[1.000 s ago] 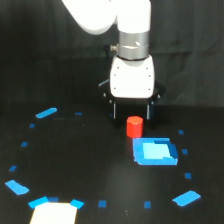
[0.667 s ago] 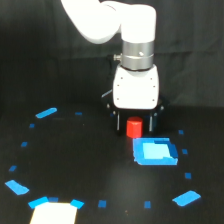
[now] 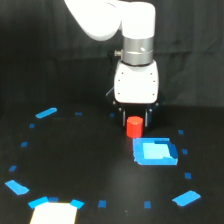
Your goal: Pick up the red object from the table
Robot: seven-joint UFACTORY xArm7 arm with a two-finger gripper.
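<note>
My gripper should next grab the red object by its upright cylindrical body. Then it can pick the red object up from the table.
The red object is a small upright red-orange cylinder standing on the black table, just above the blue square patch. My gripper hangs from the white body directly over it. Its dark fingers stand apart, one on each side of the cylinder's top. The jaws look open, and I cannot tell whether they touch the cylinder. The cylinder's base still rests on the table.
Small blue tape pieces ring the table, among them one at the exterior view's left and one at its lower right. A pale rectangle lies at the bottom left.
The gripper has come down and forward in the exterior view, from behind the red cylinder to straddling it. The cylinder has not moved.
</note>
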